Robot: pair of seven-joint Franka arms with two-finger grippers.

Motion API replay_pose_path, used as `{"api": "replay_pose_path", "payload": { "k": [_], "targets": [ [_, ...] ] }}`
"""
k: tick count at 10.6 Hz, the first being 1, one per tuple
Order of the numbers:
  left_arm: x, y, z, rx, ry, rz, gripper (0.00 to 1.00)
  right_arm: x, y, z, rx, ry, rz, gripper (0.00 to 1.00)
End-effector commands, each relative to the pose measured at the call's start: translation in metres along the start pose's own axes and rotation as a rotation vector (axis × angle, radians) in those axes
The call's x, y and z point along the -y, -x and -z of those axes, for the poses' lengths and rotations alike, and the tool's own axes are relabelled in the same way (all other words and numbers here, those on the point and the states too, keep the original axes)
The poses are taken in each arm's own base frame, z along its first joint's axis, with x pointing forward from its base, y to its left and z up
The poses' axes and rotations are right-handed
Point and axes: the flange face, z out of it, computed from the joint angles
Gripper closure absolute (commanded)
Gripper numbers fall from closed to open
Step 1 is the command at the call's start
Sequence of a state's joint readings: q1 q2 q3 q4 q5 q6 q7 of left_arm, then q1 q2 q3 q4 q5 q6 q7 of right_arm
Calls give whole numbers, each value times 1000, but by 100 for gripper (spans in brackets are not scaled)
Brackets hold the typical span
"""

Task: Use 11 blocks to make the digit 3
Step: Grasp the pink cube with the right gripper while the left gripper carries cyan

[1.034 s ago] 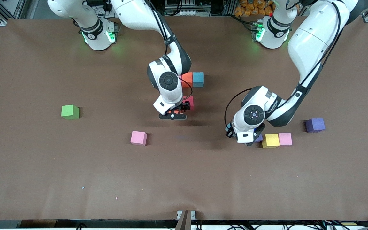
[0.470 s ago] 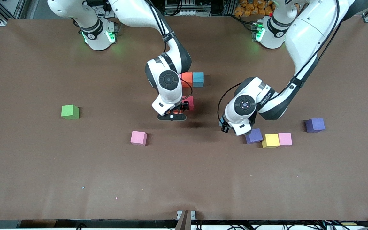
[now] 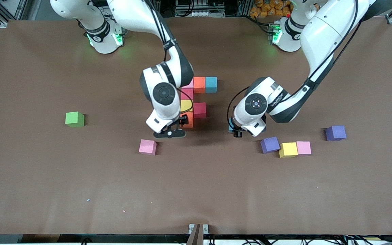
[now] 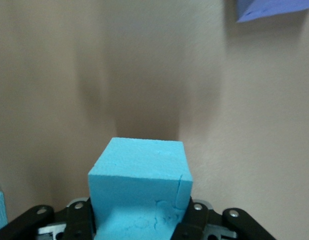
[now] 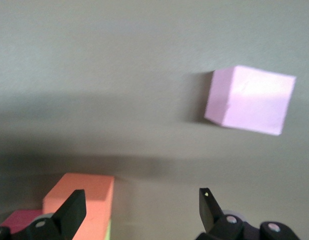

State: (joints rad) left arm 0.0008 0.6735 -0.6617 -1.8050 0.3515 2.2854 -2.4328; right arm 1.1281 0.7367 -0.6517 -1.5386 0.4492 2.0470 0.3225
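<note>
My right gripper grabs the loose pink block by its two opposite sides next. The loose pink block then extends the digit 3 figure (image 3: 194, 94).
The block figure in mid-table shows a pink (image 3: 188, 83), orange (image 3: 199, 84) and light blue block (image 3: 211, 84) in a row. Nearer the camera come dark pink (image 3: 186, 94), yellow (image 3: 185, 105), dark red (image 3: 199, 109) and orange blocks (image 3: 188, 120). My left gripper (image 3: 234, 131) hangs over bare table beside the figure, shut on a light blue block (image 4: 139, 187). My right gripper (image 5: 139, 210) is open and empty, over the table between the orange block (image 5: 82, 195) and a loose pink block (image 5: 249, 100).
Toward the left arm's end lie a purple block (image 3: 270, 144), a yellow block (image 3: 288, 149) touching a pink one (image 3: 304, 147), and another purple block (image 3: 335, 132). A green cube (image 3: 74, 119) sits toward the right arm's end. The loose pink block (image 3: 147, 147) lies near the right gripper.
My left gripper rose from beside the purple block with the light blue block and moved toward the figure. My right gripper drew away from the figure toward the loose pink block, uncovering more blocks.
</note>
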Motion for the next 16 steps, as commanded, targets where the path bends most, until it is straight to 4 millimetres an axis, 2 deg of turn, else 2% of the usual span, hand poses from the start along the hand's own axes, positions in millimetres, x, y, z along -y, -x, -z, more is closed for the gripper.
{"api": "replay_pose_path", "payload": {
  "k": [1,2,4,6,9,12,16],
  "targets": [
    [28,3,4,44,48,96,100,-43,-28,3,-22,-14,-49,0],
    [33,5,1,47,53,128,100,-54,-38,2,-61,-21,-68,0],
    [55,29,-10,53,45,100,100,-90,-58,-1,-75,-26,-48,0],
    [61,39,-11,68,76,112,100,-111,-70,-9,-96,-29,-74,0],
    [75,50,-26,37,94,61,100,-107,-71,-43,-91,-38,-108,0],
    [84,56,-33,27,94,42,100,-97,-61,-60,-61,-69,-126,0],
    [86,60,-38,49,94,40,100,-108,-56,-81,-128,-66,-130,0]
  ]
}}
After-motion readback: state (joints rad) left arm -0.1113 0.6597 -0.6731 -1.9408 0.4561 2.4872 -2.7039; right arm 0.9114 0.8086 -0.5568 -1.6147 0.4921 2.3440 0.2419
